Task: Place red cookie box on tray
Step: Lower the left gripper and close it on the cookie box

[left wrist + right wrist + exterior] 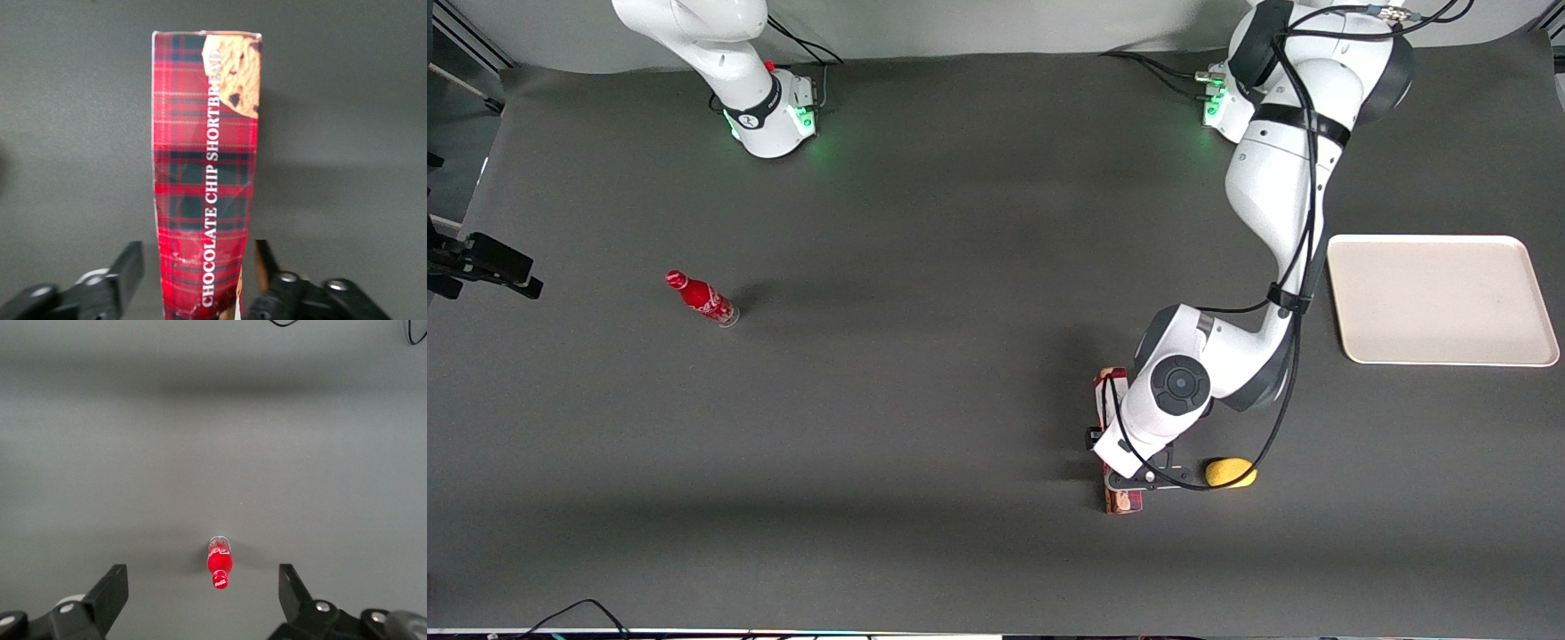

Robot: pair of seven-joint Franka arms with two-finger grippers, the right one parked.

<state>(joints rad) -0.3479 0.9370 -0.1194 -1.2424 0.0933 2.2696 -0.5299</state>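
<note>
The red cookie box is narrow across its lettered side (207, 167), so my left gripper should grip the box by its facing broad sides next.
The red cookie box (203, 167) is a long tartan carton printed "Chocolate Chip Shortbread". It stands on its long narrow side on the dark table. In the front view only its ends (1124, 503) show from under the left arm's wrist. My left gripper (197, 252) is down over the middle of the box, open, one finger (131, 267) on each side with small gaps. In the front view the gripper (1129, 480) is mostly covered by the wrist. The cream tray (1440, 298) lies bare toward the working arm's end of the table, apart from the box.
A yellow rounded object (1230, 472) lies on the table close beside the gripper. A small red bottle (703, 300) stands toward the parked arm's end; it also shows in the right wrist view (220, 568). The left arm's elbow hangs between box and tray.
</note>
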